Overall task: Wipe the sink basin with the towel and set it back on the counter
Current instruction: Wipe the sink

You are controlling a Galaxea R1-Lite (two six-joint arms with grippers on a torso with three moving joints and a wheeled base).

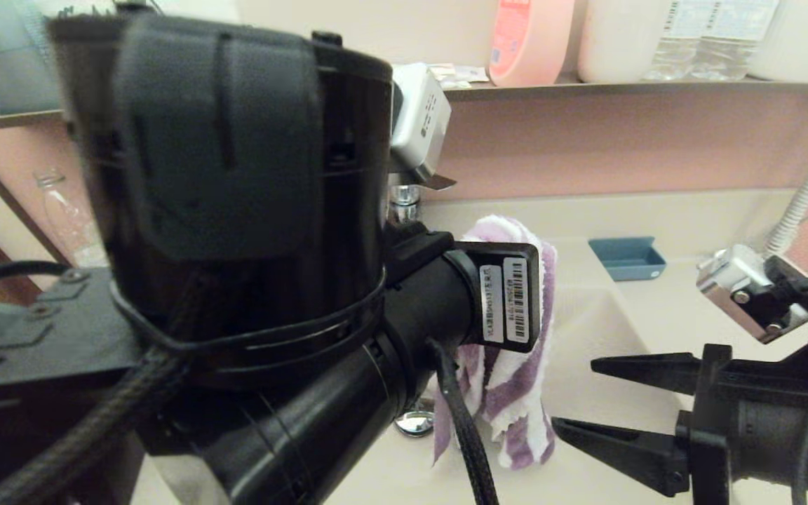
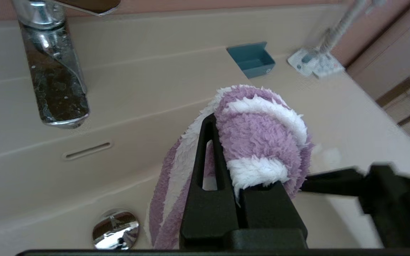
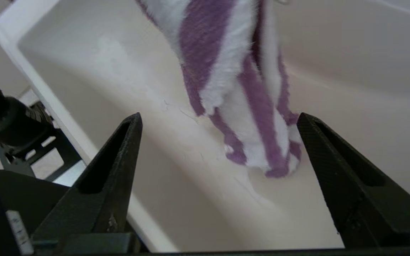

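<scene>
The towel hangs slack (image 1: 515, 379) with its tip dangling free. My right gripper grips the towel by its loose lower end (image 1: 524, 433) next.
The purple-and-white striped towel (image 2: 262, 138) hangs over the sink basin (image 2: 30, 185), its loose end dangling near the chrome drain plug (image 2: 116, 229). My left gripper (image 2: 233, 170) is shut on the towel's upper fold. In the head view the left arm hides that grip, and only the hanging towel (image 1: 516, 393) shows. My right gripper (image 1: 576, 394) is open beside the towel's lower end, holding nothing. In the right wrist view the towel's tip (image 3: 262, 149) hangs just beyond the spread fingers of the right gripper (image 3: 217, 117). The counter (image 1: 670, 315) lies to the right of the basin.
A chrome faucet (image 2: 52, 74) stands at the basin's back, above an overflow slot (image 2: 87, 150). A small blue tray (image 1: 627, 258) sits on the counter's back right. A white corrugated hose (image 1: 751, 291) with a pale end piece is at the right. A pink bottle (image 1: 530, 38) stands on the shelf.
</scene>
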